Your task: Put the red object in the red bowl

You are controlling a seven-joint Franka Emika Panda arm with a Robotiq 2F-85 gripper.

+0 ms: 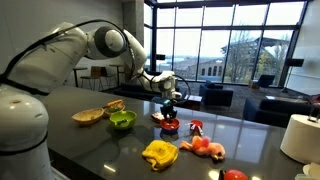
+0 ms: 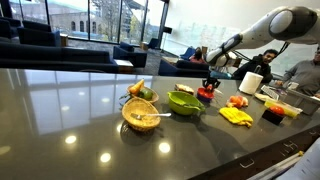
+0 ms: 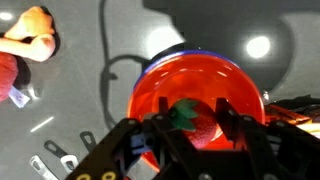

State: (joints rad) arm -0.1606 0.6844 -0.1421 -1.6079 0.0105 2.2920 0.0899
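Observation:
The red object hangs inside the bowl and my fingertips reach the red bowl's rim [image 1: 177, 123] [image 3: 205, 54], so my gripper needs to open now. The object would settle there if I opened now.
In the wrist view my gripper [image 3: 194, 116] is shut on the red object [image 3: 203, 124], a strawberry-like toy with green leaves. It hangs right over the inside of the red bowl [image 3: 190, 72]. In both exterior views the gripper [image 1: 170, 103] [image 2: 210, 84] is low over the red bowl [image 1: 168, 127] [image 2: 205, 95], which stands on the dark table beside the green bowl. I cannot tell whether the red object touches the bowl.
A lime-green bowl [image 1: 122, 120] [image 2: 183, 101] and a tan bowl [image 1: 88, 116] [image 2: 141, 116] stand near the red bowl. A yellow object [image 1: 160, 152] [image 2: 236, 116], pink-red toys [image 1: 205, 147] and a white roll [image 1: 300, 137] also lie on the table.

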